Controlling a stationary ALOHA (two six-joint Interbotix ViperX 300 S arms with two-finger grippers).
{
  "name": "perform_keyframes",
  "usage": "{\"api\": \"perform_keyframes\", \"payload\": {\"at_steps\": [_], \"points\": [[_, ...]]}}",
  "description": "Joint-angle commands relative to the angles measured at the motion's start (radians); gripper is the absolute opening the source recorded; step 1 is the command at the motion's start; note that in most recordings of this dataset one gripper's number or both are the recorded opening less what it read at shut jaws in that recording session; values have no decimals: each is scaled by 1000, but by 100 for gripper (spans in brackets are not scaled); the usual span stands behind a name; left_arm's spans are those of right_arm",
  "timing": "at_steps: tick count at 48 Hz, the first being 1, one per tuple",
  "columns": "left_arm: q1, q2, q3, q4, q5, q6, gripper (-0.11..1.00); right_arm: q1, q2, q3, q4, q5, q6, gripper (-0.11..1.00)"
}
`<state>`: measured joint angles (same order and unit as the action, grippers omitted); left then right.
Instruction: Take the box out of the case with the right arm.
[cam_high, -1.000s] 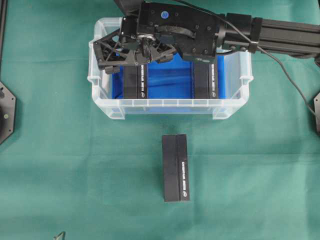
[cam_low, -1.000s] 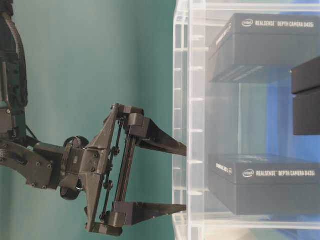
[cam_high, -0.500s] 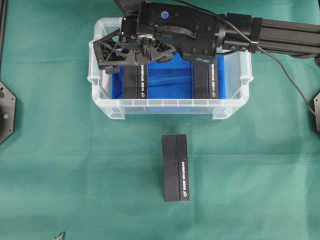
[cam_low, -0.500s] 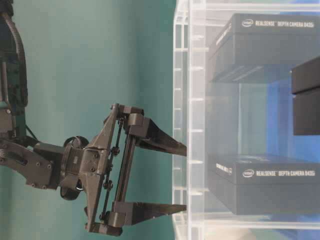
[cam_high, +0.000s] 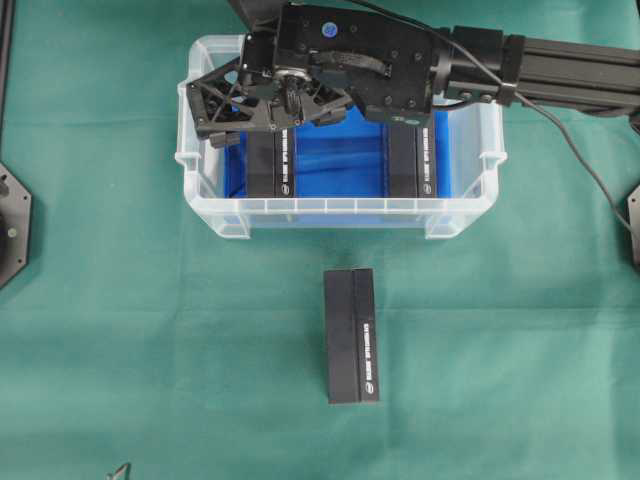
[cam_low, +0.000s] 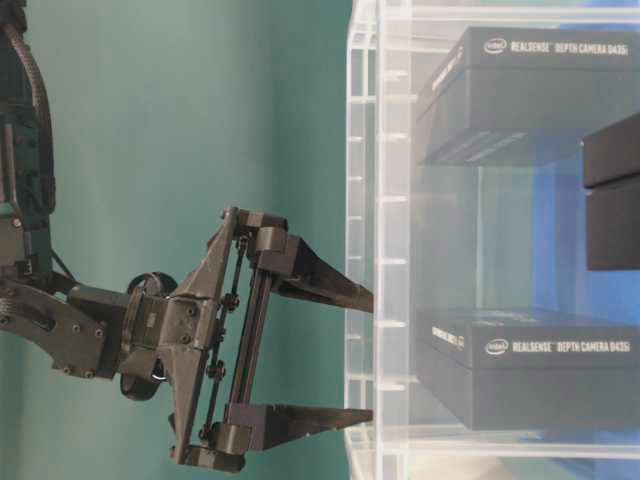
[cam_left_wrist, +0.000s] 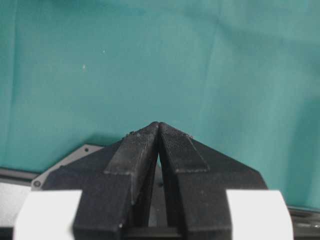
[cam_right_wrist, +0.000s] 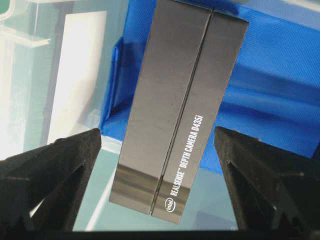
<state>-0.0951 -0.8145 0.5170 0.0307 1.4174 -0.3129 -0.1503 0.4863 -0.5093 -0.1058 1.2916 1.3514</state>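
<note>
My right gripper grabs the box in the case by its long sides next, since the box is too long end to end for my fingers.
The case is a clear bin with blue cloth on its bottom, standing at the back of the green table. Two black boxes lie in it, a left box and a right box. My right gripper hangs open above the case's left half, pointing down. In the right wrist view the left box lies below and between the two wide-apart fingers. From table level the fingertips reach about the case's rim, touching nothing. My left gripper is shut over bare cloth, holding nothing.
A third black box lies on the green cloth in front of the case. The right arm and its cable stretch in from the right over the case's back edge. Black mounts sit at the left and right table edges.
</note>
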Motion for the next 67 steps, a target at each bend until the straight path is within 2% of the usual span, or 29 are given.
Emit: {"api": "perform_keyframes", "payload": {"at_steps": [1, 16, 41, 67], "points": [[2, 6, -23, 0, -3, 0, 2, 0, -14, -18, -3, -5, 2, 95], [3, 6, -25, 0, -3, 0, 2, 0, 9, 12, -3, -20, 2, 95], [2, 11, -25, 0, -3, 0, 2, -6, 12, 143, 6, -172, 54, 95], [3, 12, -25, 0, -3, 0, 2, -6, 37, 146, 21, -184, 81, 95]]}}
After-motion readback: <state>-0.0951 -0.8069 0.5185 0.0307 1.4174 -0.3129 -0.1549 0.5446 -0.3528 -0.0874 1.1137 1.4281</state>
